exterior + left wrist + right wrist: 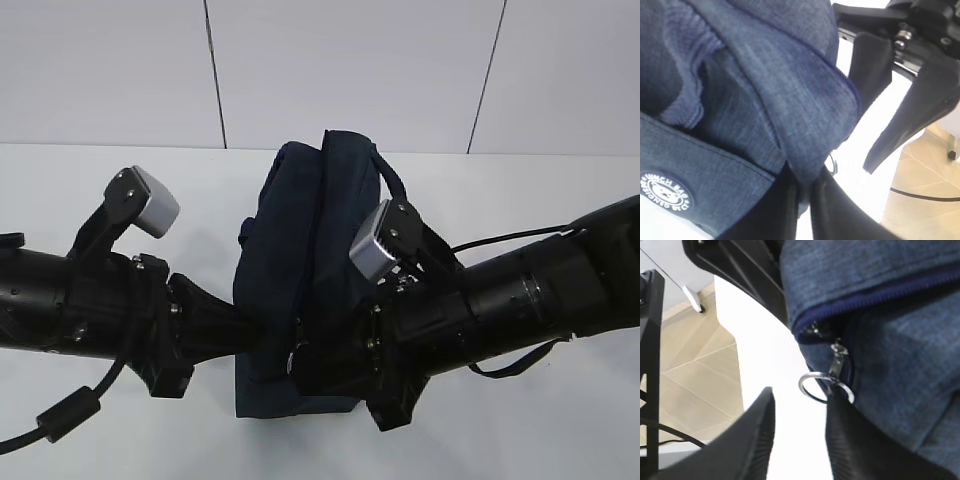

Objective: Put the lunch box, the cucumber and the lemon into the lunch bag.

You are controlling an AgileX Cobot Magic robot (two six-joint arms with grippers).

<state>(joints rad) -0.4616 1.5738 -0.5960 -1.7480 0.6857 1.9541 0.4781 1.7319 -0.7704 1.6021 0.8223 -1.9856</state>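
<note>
I should grab the zipper pull by its silver ring [826,387] next with my right gripper. The ring hangs free, while navy cloth [860,347] crowds the slider.
The dark navy lunch bag [320,220] stands at the table's middle, and both arms meet at its near end. My left gripper [802,172] is shut on a fold of the lunch bag's fabric [805,125]. My right gripper [801,392] is open with bare table between its fingers. The silver ring pull [800,384] hangs from the zipper slider [837,352] against the tip of one finger [840,420]. The left wrist view also catches the ring pull [832,162] and the right gripper's fingers [920,110]. The lunch box, the cucumber and the lemon are out of view.
The white table [520,430] runs back to a white panelled wall [350,70]. Both wrist views show tan floor [690,390] past the table's edge. A black cable [60,415] trails from the left arm at the front left.
</note>
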